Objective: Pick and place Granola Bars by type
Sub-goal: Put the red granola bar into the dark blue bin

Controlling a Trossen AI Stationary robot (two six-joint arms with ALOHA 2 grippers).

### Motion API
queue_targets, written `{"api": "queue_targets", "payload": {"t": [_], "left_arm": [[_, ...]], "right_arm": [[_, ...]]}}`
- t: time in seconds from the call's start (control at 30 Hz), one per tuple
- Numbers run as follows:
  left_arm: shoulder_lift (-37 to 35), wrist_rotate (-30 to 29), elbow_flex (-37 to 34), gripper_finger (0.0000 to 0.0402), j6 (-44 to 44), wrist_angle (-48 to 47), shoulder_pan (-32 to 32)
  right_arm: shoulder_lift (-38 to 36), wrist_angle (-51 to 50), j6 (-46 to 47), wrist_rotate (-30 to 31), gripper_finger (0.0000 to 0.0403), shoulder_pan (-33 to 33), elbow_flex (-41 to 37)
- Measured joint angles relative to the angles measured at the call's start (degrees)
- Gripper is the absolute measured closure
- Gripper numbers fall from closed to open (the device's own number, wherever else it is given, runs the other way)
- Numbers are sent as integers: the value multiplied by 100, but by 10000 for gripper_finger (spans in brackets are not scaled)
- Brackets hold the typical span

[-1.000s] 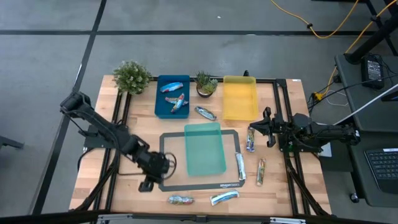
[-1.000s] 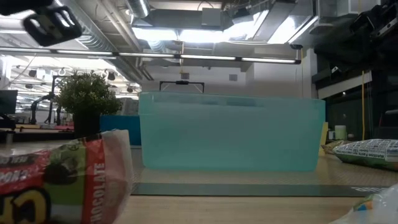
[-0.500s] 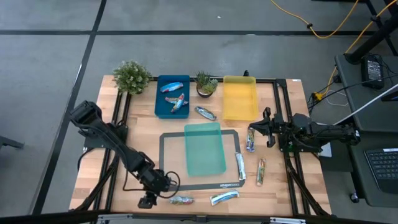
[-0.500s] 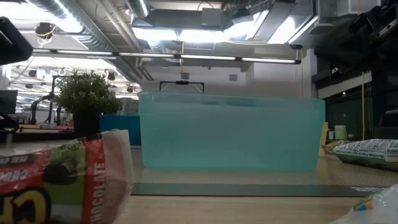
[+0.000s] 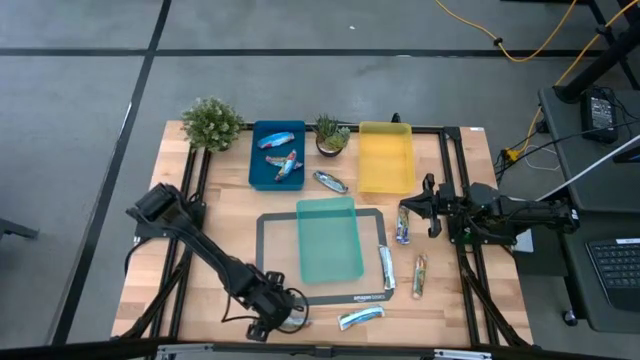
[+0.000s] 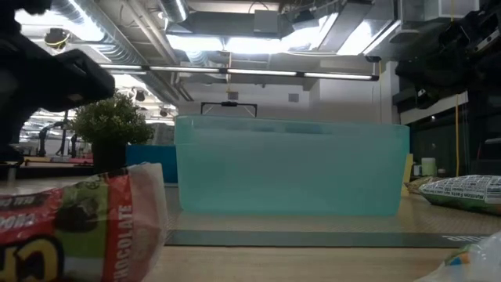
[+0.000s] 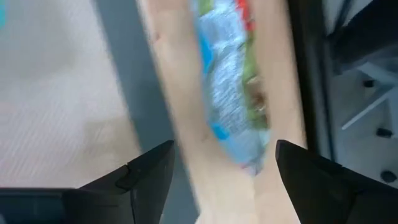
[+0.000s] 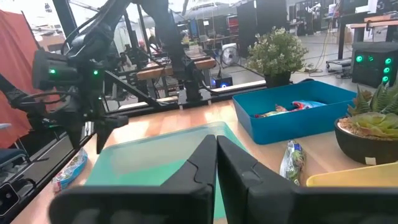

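My left gripper grabs the granola bar by its silver-and-blue end (image 7: pixel 241 138) next, and then sorts the bar into the blue tray.
My left gripper (image 7: pixel 224 167) hangs open just above a granola bar (image 7: pixel 233 81) with a silver, blue, green and red wrapper. The bar lies flat on the wood near the table's front edge, its near end between the two fingers and apart from them. In the high view the gripper (image 5: pixel 280 320) hides this bar. In the low view the bar (image 6: pixel 78 227) fills the left foreground under the dark gripper (image 6: pixel 47 74). My right gripper (image 5: pixel 408 210) waits shut at the right side. Three bars lie in the blue tray (image 5: pixel 262 172).
A teal tray (image 5: pixel 330 238) sits on a dark mat mid-table and a yellow tray (image 5: pixel 386 157) stands at the back. Loose bars lie at the front (image 5: pixel 361 317), right of the mat (image 5: pixel 386 266), (image 5: pixel 419 275), (image 5: pixel 403 225), and between the trays (image 5: pixel 330 181). Two potted plants (image 5: pixel 212 123), (image 5: pixel 331 133) stand at the back.
My left gripper has swung from beside the mat's left edge toward the table's near edge and to the right, sinking as it went. It has opened wide and now stands over the bar at the front edge. The bar has stayed where it was.
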Motion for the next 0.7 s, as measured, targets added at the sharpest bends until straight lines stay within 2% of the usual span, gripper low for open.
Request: {"api": "queue_targets", "payload": {"t": [0.2,0.37,0.7], "left_arm": [[116,69,156,132,-8,90,7],[121,-221,167,132,-111,145,8],[490,-175,165,134,46,361,-99]], "right_arm": [[2,2,-4,-1,386,0,0],[2,7,-6,0,386,0,0],[4,7,-4,1,386,-2,0]]}}
